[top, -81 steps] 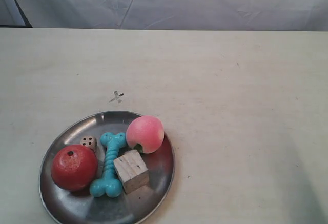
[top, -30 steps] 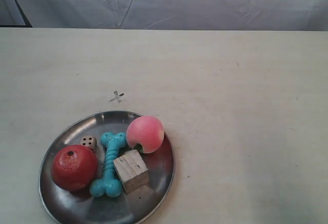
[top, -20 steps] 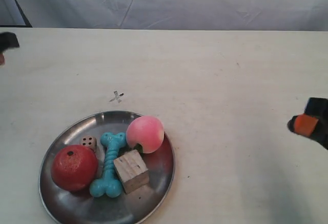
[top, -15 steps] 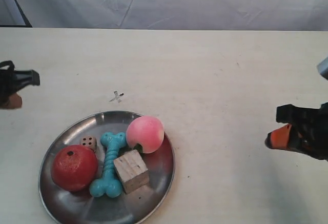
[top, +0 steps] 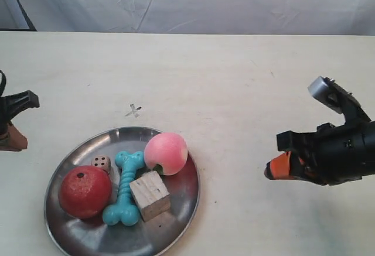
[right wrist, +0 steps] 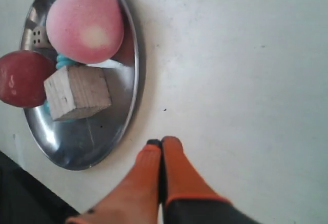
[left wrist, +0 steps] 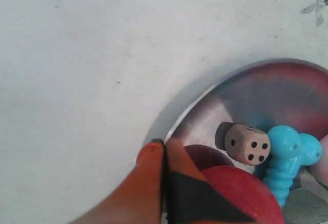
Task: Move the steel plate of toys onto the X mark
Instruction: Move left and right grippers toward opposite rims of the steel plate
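Observation:
The steel plate needs to go onto the X mark [top: 133, 111], so my right gripper will grab the plate's rim next to the wooden cube, across from my left gripper, to carry it there.
The steel plate [top: 176, 227] lies near the table's front left and holds a red ball-like fruit [top: 84, 191], a pink peach [top: 166, 153], a turquoise bone [top: 124, 188], a pale wooden cube [top: 150, 195] and a small die [top: 101, 163]. The X mark [top: 133, 111] is drawn on the table just beyond the plate. My left gripper [left wrist: 164, 144] is shut and empty, its tips over the plate's rim [left wrist: 205, 93] beside the red fruit [left wrist: 246, 198]. My right gripper [right wrist: 161, 143] is shut and empty, a short way off the plate's edge [right wrist: 134, 80].
The pale table [top: 246, 80] stretches around the plate, with a white cloth backdrop [top: 193, 1] behind its far edge. The arm at the exterior view's left [top: 12, 118] sits at the frame edge; the arm at the exterior view's right [top: 328, 147] hovers over the table.
Both arms have come into the exterior view from its sides and moved inward toward the plate. The plate and toys have not moved.

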`<state>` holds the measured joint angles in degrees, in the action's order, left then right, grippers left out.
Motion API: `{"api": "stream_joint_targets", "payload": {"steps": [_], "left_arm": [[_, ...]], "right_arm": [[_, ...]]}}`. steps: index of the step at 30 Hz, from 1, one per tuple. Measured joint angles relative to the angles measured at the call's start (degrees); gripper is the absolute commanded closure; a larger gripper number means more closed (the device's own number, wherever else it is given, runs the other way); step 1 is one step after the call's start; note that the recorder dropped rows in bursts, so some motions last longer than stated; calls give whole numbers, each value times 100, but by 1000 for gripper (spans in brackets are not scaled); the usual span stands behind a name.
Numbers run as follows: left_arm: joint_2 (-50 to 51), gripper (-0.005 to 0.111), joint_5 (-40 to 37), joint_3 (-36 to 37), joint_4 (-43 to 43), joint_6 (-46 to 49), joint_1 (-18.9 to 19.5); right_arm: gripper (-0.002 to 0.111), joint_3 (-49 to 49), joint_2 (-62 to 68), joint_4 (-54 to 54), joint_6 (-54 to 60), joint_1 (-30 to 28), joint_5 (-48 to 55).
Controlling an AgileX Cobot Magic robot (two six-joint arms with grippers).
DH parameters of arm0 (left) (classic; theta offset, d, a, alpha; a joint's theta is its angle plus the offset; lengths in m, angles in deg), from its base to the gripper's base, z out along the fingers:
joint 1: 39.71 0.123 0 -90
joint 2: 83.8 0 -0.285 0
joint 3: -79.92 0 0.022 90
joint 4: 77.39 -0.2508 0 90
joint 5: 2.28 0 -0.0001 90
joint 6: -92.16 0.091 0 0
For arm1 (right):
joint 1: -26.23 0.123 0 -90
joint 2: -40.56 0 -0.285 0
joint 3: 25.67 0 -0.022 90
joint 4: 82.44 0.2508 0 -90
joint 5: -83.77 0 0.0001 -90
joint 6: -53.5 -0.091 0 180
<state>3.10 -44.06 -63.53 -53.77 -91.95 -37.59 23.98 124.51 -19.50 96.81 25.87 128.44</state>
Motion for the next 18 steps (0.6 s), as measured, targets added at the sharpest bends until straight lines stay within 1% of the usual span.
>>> {"api": "stream_joint_targets", "payload": {"steps": [1, 2, 3, 5, 6, 7, 9, 10, 13, 15, 17, 18], "left_arm": [[0, 107, -61, 81, 275, 276, 231], [-12, 107, -88, 307, 819, 814, 597], [-12, 107, -100, 526, 1333, 1260, 824], [-12, 107, -136, 868, 2202, 2147, 952], [-12, 107, -148, 981, 2429, 2467, 960], [-15, 107, -175, 1085, 2539, 2751, 960], [-15, 104, -109, 1142, 2504, 2966, 960], [-15, 99, -83, 1158, 2482, 3034, 960], [-15, 84, -83, 1164, 2427, 3308, 964], [-15, 74, -83, 1164, 2392, 3402, 964], [-15, 69, -83, 1164, 2369, 3437, 964], [-15, 68, -83, 1164, 2339, 3437, 964]], "right_arm": [[109, 0, 0, 11, 0, 118, -71], [109, 0, 4, 20, 3, 406, -292], [109, 0, 4, 36, 3, 618, -533], [109, 0, 28, 101, -3, 929, -1004], [108, 0, 56, 174, -6, 1062, -1197], [106, -26, 126, 230, -6, 1208, -1331], [92, -137, 354, 285, -6, 1426, -1440], [81, -182, 504, 299, -6, 1504, -1440], [67, -280, 879, 310, -6, 1630, -1427], [64, -289, 1063, 310, -6, 1643, -1427], [64, -295, 1250, 378, -6, 1643, -1427], [64, -295, 1327, 423, -6, 1643, -1427]]}}
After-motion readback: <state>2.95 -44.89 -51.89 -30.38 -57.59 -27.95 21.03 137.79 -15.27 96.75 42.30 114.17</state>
